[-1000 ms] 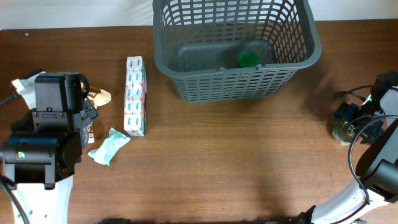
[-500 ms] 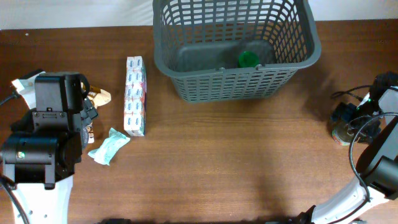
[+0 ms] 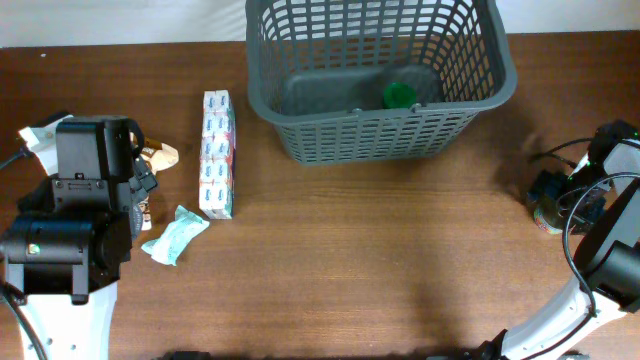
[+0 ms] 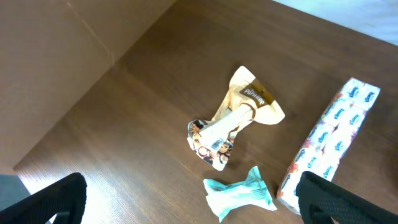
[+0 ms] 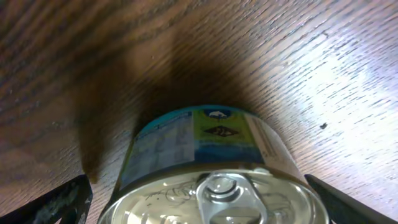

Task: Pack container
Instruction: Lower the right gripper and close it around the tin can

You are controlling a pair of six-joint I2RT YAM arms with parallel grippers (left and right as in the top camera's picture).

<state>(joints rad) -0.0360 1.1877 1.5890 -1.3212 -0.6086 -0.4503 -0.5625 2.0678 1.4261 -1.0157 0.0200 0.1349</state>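
My right fingers reach down past the lid's rim in the right wrist view, ready to close on the tin can.
The container (image 3: 372, 138), a big dark grey lattice basket, stands at the back of the table with a green-lidded jar (image 3: 399, 95) on its floor. At the far right my right gripper (image 5: 202, 208) is open low over a tin can (image 5: 205, 149), with one finger on each side of the can's pull-tab lid. From overhead that gripper (image 3: 552, 192) covers most of the can (image 3: 544, 218). My left gripper (image 4: 189, 208) is open above the table at the left. A teal packet (image 4: 239, 196) lies on the wood below the gap between its jaws.
A long pack of tissues (image 3: 217, 153) lies left of the basket. A crumpled brown wrapper (image 4: 233, 121) and the teal packet (image 3: 175, 235) lie beside the left arm (image 3: 70, 220). A cable (image 3: 560, 152) loops by the right arm.
The right arm has shifted slightly over the can, covering more of it. The left arm and the loose items have not moved.
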